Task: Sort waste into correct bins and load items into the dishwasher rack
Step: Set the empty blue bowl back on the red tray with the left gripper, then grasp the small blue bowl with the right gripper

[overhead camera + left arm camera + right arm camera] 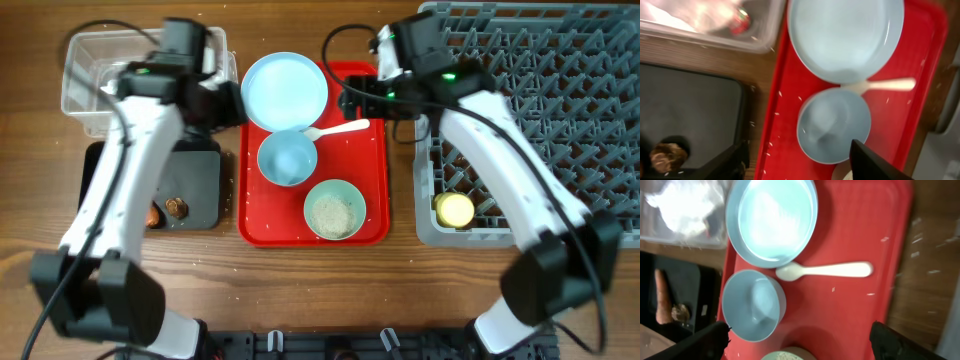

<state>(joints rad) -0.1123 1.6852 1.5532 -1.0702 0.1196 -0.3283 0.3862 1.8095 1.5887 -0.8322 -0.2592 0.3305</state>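
My right gripper will grab the empty pale blue bowl (287, 158) by its rim facing the grey rack, so its body stays free to load there.
On the red serving tray (375, 160) lie a pale blue plate (285, 90), an empty pale blue bowl (287, 158), a second bowl holding rice grains (335, 208) and a white spoon (340, 128). My left gripper (800, 167) is open and empty over the tray's left edge, beside the empty bowl (832, 125). My right gripper (800, 345) is open and empty above the tray, near the spoon (825, 270). Tissue paper (680, 205) lies in the clear tub (85, 95). A carrot piece (152, 213) and a brown scrap (176, 207) lie on the black tray (200, 185). A yellow cup (455, 208) stands in the grey rack (540, 100).
Loose rice grains are scattered on the red tray (777, 125) and on the wood table (300, 290) round it. The rack fills the right side. Both arms cross above the tub and the rack's left edge.
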